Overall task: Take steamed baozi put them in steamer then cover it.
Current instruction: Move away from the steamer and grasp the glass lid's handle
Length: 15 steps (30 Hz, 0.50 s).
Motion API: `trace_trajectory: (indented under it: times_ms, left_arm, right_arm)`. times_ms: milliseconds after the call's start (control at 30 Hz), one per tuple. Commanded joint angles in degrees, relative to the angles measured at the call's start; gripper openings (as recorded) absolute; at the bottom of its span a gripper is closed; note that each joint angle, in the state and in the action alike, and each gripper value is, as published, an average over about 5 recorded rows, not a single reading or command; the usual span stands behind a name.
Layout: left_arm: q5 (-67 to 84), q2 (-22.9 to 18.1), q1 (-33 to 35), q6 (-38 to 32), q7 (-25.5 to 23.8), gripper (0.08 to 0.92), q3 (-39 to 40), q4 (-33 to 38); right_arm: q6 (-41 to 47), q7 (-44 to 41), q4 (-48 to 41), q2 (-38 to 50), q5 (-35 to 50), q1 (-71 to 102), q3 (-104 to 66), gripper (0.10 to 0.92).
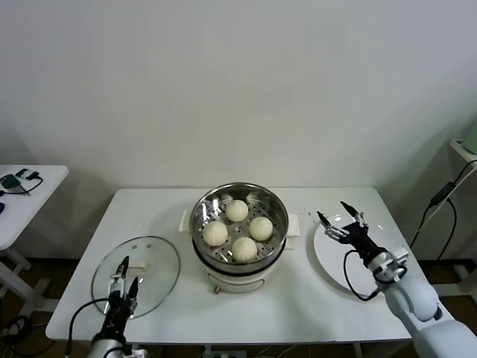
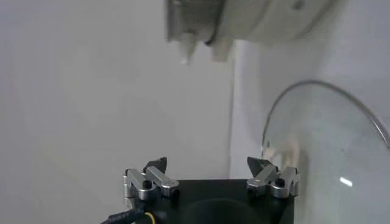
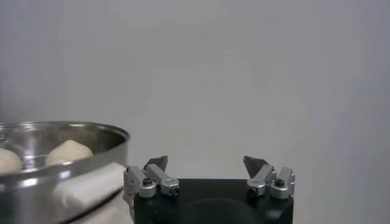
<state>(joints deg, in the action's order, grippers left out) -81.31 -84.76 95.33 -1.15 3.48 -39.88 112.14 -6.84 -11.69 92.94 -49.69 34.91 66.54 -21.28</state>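
My left gripper grabs the cover by its narrow cream handle (image 1: 137, 268) next, since the cover's wide glass disc (image 1: 161, 270) is too broad for the fingers.
Several cream-white baozi (image 1: 237, 210) lie inside the shiny round steamer (image 1: 277, 216) at the table's middle. In the right wrist view the steamer's rim (image 3: 67, 159) shows with a baozi (image 3: 68, 151) behind it. The glass cover (image 1: 160, 261) lies flat on the table to the steamer's left, its cream handle (image 1: 141, 264) facing up. My left gripper (image 1: 125, 277) hovers open over the cover's near part. In its own view that gripper (image 2: 207, 163) is open beside the cover (image 2: 332, 146). My right gripper (image 1: 333, 211) stands open and empty to the steamer's right, above the white plate; its wrist view (image 3: 206, 161) shows nothing between the jaws.
An empty white plate (image 1: 328, 257) lies at the table's right. The steamer's white base (image 2: 262, 18) shows to the right of the cover. A second small table (image 1: 22, 198) with cables stands at the far left. More cables hang at the right wall (image 1: 440, 205).
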Motion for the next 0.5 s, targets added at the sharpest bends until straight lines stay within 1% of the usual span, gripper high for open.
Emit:
trace_trajectory:
  times_ms: [33, 300, 500]
  left_arm:
    - [-12.2, 2.4, -10.2, -1.0, 2.8, 0.823, -0.4, -16.5]
    - [-10.7, 2.8, -15.5, -0.6, 5.5, 0.823, -0.6, -22.7]
    - [-11.2, 2.7, -19.1, -0.1, 7.2, 0.823, -0.6, -26.1]
  right_arm:
    - [0.4, -0.4, -0.6, -2.0, -1.1, 6.7, -7.5, 0.823]
    - [-0.1, -1.1, -2.0, -2.7, -2.6, 6.5, -7.5, 0.823]
    - [-0.6, -1.6, -2.7, -2.9, -3.4, 6.4, -7.6, 0.823]
